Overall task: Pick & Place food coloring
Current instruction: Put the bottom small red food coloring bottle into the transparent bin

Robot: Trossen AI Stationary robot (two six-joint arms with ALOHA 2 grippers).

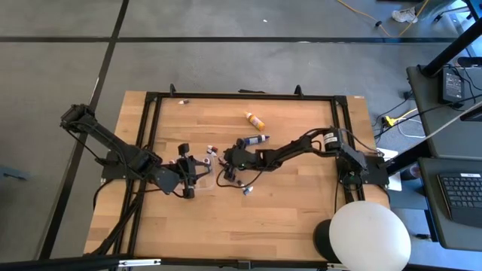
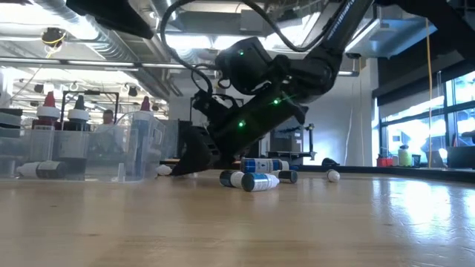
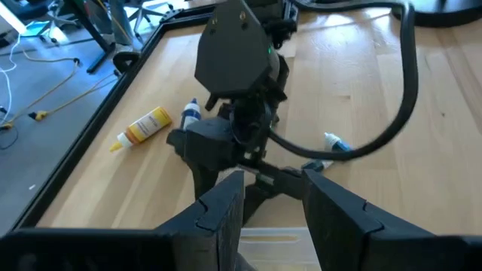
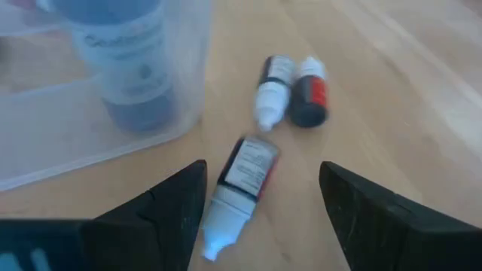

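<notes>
My right gripper's fingers reach down on either side of the small bottle (image 4: 242,181) on the wood, so it should close now. Closing now would hold the bottle.
My right gripper (image 4: 261,169) is low over the table's middle (image 1: 224,162) and open. A small food coloring bottle with a white cap (image 4: 241,188) lies on its side between the two fingers, which stand clear on either side of it. Two more small bottles (image 4: 273,90) (image 4: 309,94) lie just beyond. A clear plastic tray (image 4: 90,135) holds a blue bottle (image 4: 124,68) upright beside them. My left gripper (image 3: 275,181) hangs above the table to the left (image 1: 192,177), with a narrow gap between its fingers and nothing in it.
An orange-yellow bottle (image 1: 254,120) and a dark blue one (image 1: 254,140) lie farther back on the table. More small bottles lie near the middle (image 2: 260,180). A black frame (image 1: 241,96) runs around the table. The right arm's cable (image 3: 392,120) loops above the wood.
</notes>
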